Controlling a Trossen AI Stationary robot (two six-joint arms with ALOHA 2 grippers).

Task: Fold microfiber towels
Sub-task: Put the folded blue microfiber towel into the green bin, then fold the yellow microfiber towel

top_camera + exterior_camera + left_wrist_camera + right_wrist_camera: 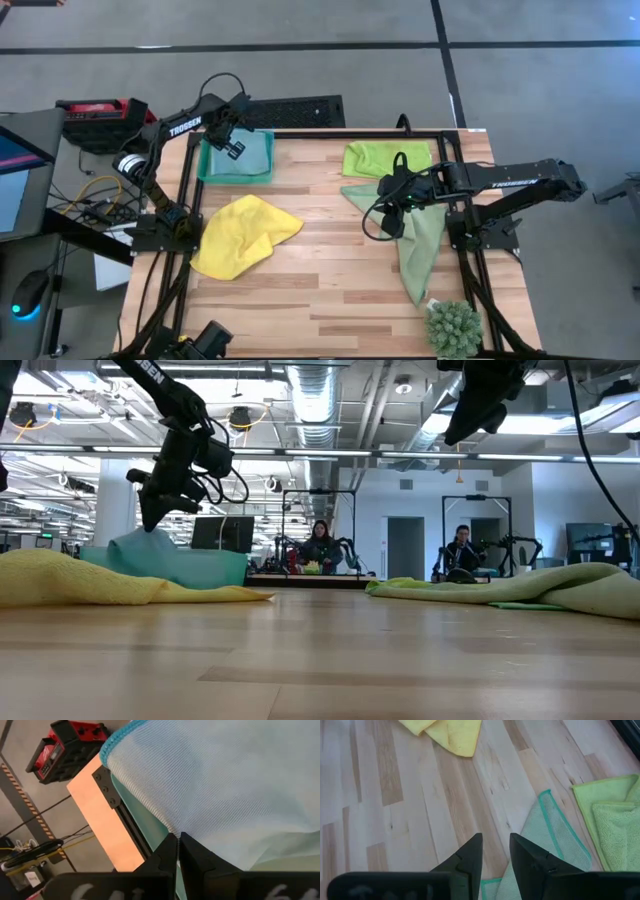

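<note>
My left gripper releases the light blue towel now, since the towel's pinched edge sits inside the teal tray's rim, so the towel would stay in the tray.
The light blue towel (240, 158) lies in the teal tray (206, 172) at the table's far left. My left gripper (232, 142) is shut on it from above. The yellow towel (243, 236) lies crumpled on the table's left half. The lime green towel (385, 158) lies folded at the far right. The sage green towel (412, 240) stretches from it toward the near edge. My right gripper (396, 192) hovers over the sage towel's far end, its fingers (475, 852) a little apart and empty, well above the table in the low view (478, 410). My left gripper pinches a raised bit of the light blue towel (172, 827) between its two fingertips, coming from above and pointing down. The cloth is drawn up into a small peak (140, 542) below the fingers. The rest of the towel lies in the tray.
A small spiky green plant (453, 328) stands at the near right corner. A black frame rail (112, 800) runs along the tray's side. Bare wood lies in the table's middle and near part (330, 290). People sit in the room behind (320, 545).
</note>
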